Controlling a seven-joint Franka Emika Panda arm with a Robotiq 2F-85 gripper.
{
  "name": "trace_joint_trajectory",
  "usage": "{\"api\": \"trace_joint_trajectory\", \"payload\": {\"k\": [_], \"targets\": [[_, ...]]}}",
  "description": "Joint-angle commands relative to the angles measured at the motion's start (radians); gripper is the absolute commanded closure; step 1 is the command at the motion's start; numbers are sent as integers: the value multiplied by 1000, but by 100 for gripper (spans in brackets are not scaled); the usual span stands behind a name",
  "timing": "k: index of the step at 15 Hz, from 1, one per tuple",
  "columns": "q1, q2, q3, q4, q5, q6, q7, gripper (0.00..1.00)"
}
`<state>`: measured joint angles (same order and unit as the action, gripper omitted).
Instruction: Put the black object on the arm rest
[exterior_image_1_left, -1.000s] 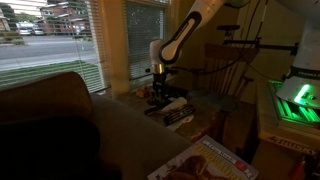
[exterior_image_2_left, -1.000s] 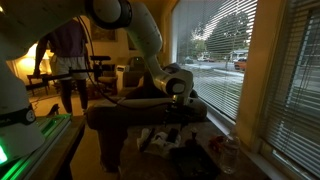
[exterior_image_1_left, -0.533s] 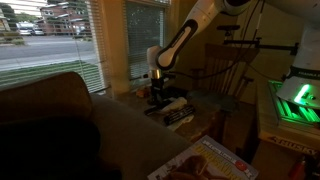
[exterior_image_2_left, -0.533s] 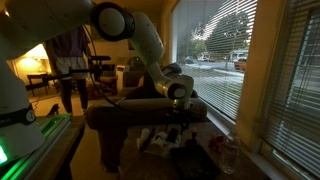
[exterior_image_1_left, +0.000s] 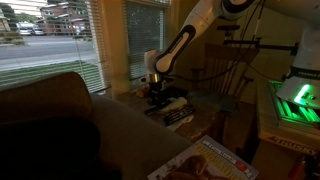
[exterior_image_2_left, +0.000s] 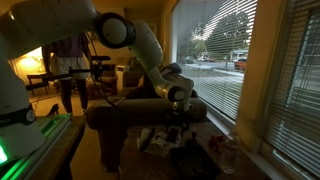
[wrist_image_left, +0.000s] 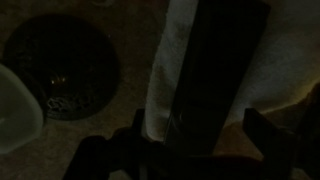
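My gripper should close on the bar now, because my fingers reach past the bar's near end along its sides in the wrist view.
The black object is a slim dark bar lying on a white sheet, seen close up in the wrist view. My gripper is open, with one finger on each side of the bar's near end; whether they touch it I cannot tell. In both exterior views the gripper hangs low over a cluttered low surface, where the dark bar lies on the white sheet under the gripper. The arm rest is the broad brownish-grey padded sofa arm at the front; it also shows in an exterior view.
A round dark mesh disc lies beside the white sheet. A black-and-white striped item lies near the gripper. A colourful magazine lies at the front. A wooden chair stands behind, and a green-lit device at the side.
The arm has lowered the gripper a little toward the cluttered surface. Nothing has been taken hold of.
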<state>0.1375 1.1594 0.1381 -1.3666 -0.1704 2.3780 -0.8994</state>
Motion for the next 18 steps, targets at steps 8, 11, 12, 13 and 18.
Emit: {"api": "trace_joint_trajectory", "payload": {"k": [8,11,12,13,18], "targets": [[35,67,-17,111,-31,-87,49,40],[39,59,-14,115,-29,-108,51,62],[41,54,-13,113,-29,-113,51,66],[42,42,-10,104,-28,-114,50,66],[26,-58,32,26,-12,-88,30,66]]}}
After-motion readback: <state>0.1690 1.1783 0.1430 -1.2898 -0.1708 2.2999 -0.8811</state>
